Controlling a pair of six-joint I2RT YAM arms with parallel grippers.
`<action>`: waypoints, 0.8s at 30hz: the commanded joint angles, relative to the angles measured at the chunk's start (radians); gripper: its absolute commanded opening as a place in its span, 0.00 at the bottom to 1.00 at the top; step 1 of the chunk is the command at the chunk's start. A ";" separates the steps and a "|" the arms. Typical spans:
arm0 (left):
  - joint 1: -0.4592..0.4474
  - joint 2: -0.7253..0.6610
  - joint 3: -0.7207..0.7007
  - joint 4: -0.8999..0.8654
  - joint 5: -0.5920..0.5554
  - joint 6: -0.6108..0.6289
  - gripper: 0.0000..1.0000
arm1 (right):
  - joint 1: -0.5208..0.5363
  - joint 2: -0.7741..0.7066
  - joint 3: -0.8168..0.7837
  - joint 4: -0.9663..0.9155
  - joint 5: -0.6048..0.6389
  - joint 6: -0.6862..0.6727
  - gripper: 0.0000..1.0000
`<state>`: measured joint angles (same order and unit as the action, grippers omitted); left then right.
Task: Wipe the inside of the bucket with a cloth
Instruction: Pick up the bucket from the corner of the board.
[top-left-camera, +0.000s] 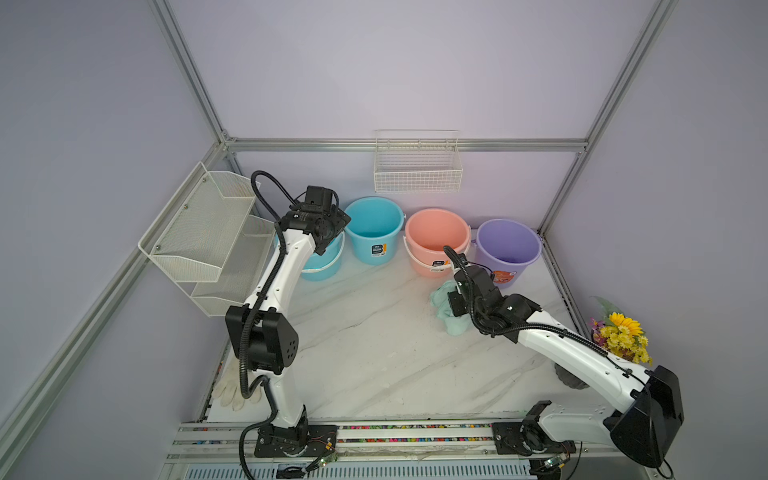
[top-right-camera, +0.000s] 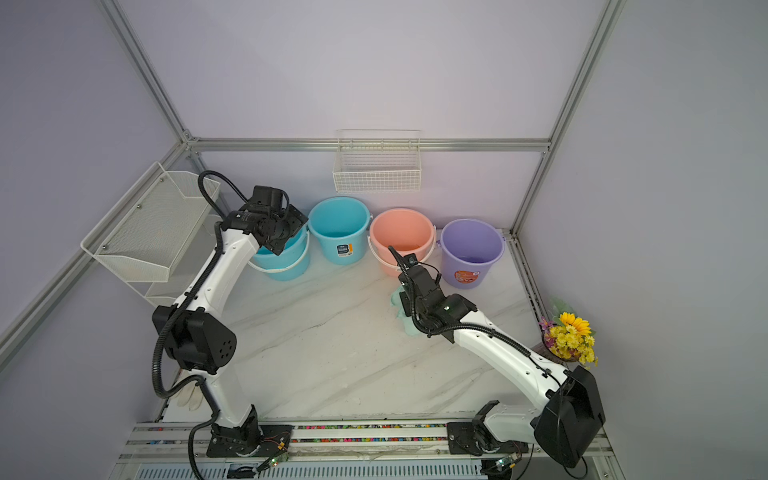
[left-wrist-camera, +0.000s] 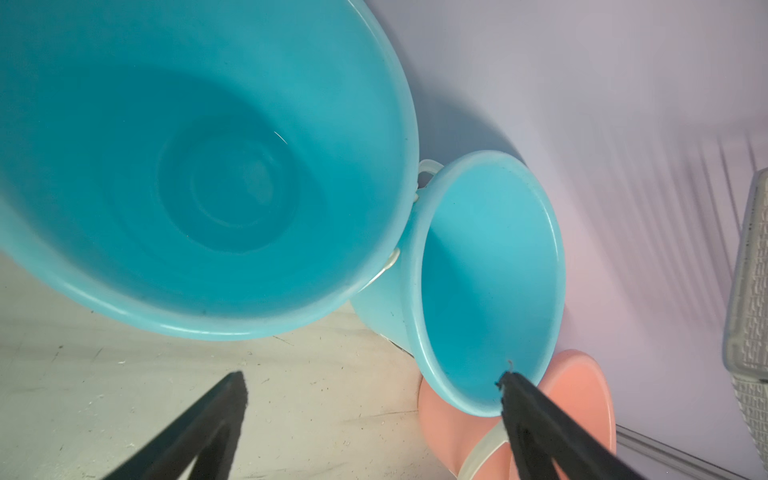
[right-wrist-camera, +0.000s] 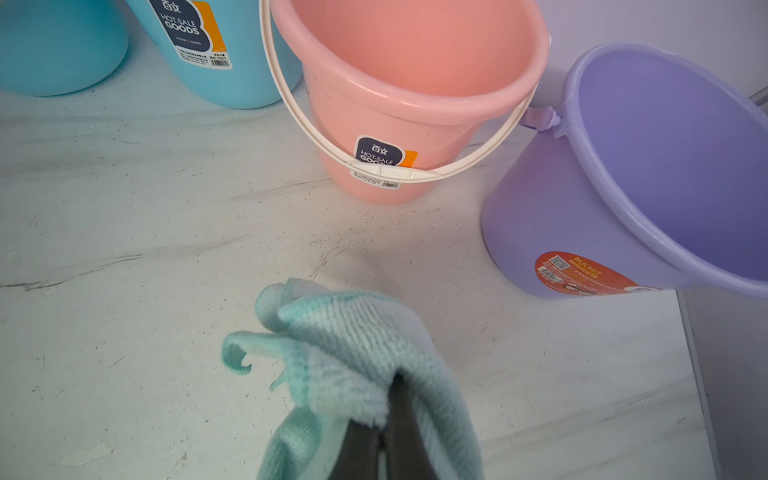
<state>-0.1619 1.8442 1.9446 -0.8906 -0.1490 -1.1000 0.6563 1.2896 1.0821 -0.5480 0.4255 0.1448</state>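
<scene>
I should next grab the blue bucket near the mesh shelf by its rim with my left gripper, away from the cloth (top-left-camera: 442, 309), so its top stays open for wiping inside.
Four buckets line the back wall: a blue bucket (top-left-camera: 322, 268) at the far left, a second blue bucket (top-left-camera: 374, 232), a pink bucket (top-left-camera: 436, 237) and a purple bucket (top-left-camera: 509, 245). My left gripper (left-wrist-camera: 372, 376) hangs open and empty over the near rim of the leftmost blue bucket (left-wrist-camera: 104, 124), whose inside is bare. My right gripper (right-wrist-camera: 390, 399) is shut on the mint-green cloth (right-wrist-camera: 345, 332), held well above the table in front of the pink bucket (right-wrist-camera: 415, 62) and the purple bucket (right-wrist-camera: 665, 166). The cloth (top-left-camera: 442, 309) shows in both top views.
A white mesh shelf (top-left-camera: 208, 232) hangs on the left wall close to my left arm. A wire basket (top-left-camera: 417, 166) is mounted on the back wall above the buckets. A dirty white glove (top-left-camera: 228, 392) lies at the front left; a flower pot (top-left-camera: 621, 336) stands at the right edge.
</scene>
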 joint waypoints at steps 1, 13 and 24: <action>0.025 -0.043 -0.051 0.048 -0.100 -0.144 0.96 | -0.004 -0.008 0.043 0.000 -0.011 0.015 0.00; 0.100 0.040 -0.040 -0.051 -0.105 -0.411 0.88 | -0.004 -0.043 0.035 -0.025 0.014 0.003 0.00; 0.150 0.076 -0.069 -0.071 -0.065 -0.476 0.77 | -0.004 -0.051 0.022 -0.030 0.026 -0.003 0.00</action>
<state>-0.0341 1.9106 1.8679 -0.9512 -0.2085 -1.5341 0.6563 1.2583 1.0969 -0.5720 0.4324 0.1440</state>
